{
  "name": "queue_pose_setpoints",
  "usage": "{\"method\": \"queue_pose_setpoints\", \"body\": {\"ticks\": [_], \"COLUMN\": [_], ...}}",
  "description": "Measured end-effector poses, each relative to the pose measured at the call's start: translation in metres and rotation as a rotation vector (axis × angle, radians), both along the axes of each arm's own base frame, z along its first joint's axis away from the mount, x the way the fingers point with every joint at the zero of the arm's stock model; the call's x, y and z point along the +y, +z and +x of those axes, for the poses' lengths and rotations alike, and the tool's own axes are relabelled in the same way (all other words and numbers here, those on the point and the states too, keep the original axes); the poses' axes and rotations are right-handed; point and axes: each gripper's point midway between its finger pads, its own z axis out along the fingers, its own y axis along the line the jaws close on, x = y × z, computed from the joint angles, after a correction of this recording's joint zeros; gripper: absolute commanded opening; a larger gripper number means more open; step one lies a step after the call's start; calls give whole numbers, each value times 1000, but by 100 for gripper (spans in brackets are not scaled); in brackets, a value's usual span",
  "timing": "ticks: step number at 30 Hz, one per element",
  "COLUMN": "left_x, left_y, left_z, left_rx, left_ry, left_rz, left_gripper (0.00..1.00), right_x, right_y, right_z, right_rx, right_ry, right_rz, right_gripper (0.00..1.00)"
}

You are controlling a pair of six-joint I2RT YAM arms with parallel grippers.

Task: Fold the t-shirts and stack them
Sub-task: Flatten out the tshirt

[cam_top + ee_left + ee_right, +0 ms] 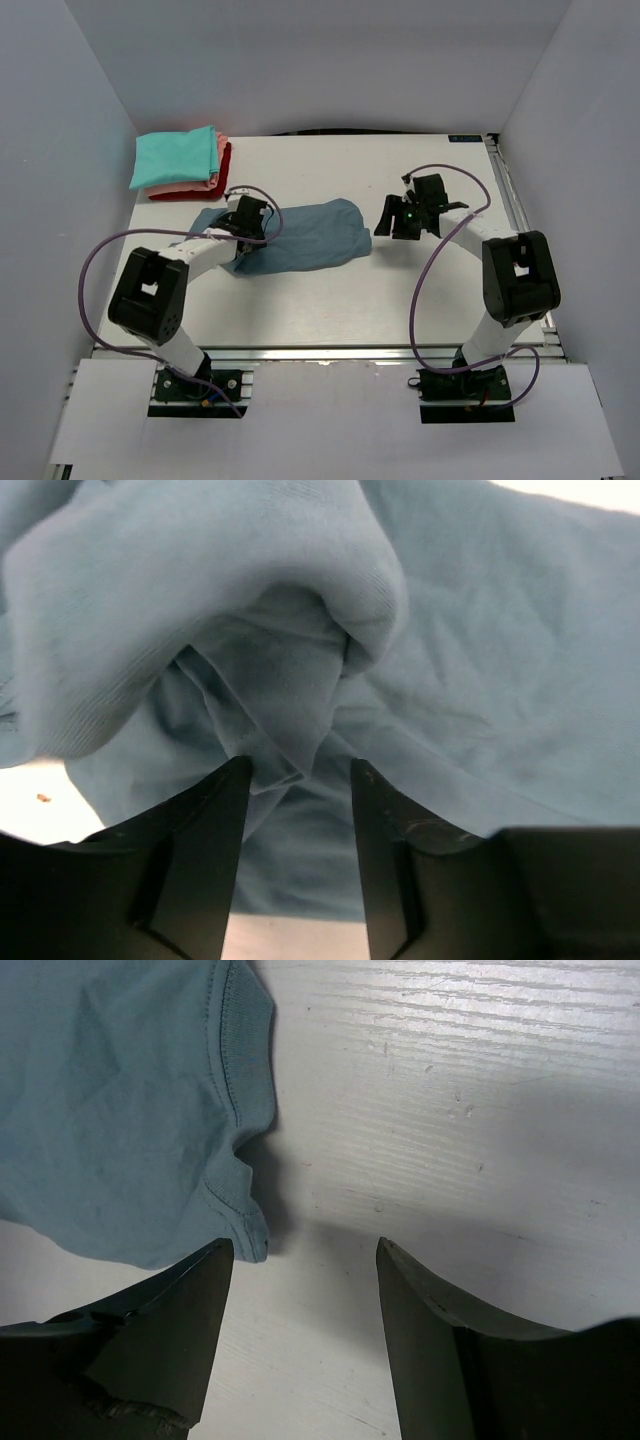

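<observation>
My right gripper will spread the slate-blue t-shirt flat for folding together with my other gripper, so next it should pick up the t-shirt by its hemmed corner.
The slate-blue t-shirt lies crumpled in the middle of the table. My left gripper is over its left part. In the left wrist view the jaws stand apart, and a bunched fold of the blue shirt reaches down between the fingertips without filling the gap. My right gripper is open and empty, just right of the shirt. In the right wrist view the right gripper is over bare table, with the shirt's hemmed corner next to its left finger. The folded teal shirt lies on the salmon-pink and red ones at the back left.
White walls close in the table on the left, the back and the right. The table's front edge runs just ahead of the arm bases. Purple cables loop beside each arm.
</observation>
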Motion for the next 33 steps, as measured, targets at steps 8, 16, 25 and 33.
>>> {"method": "queue_pose_setpoints", "body": {"ticks": [8,16,25,33], "left_x": [7,10,26,52], "left_y": [-14,1,38,246], "left_z": [3,7,-1,-1], "left_rx": [37,12,-11,-402], "left_ry": [6,13,48,164], "left_rz": [66,83,142,102], "left_gripper": [0,0,0,0], "right_x": [7,33,62,12], "right_y": [-2,-14,-33,130], "right_z": [0,-15,-14,-6], "right_rx": [-12,-4,53,-264], "right_ry": [24,117,192,33], "right_rz": [6,48,90,42], "right_gripper": [67,63,0,0]}}
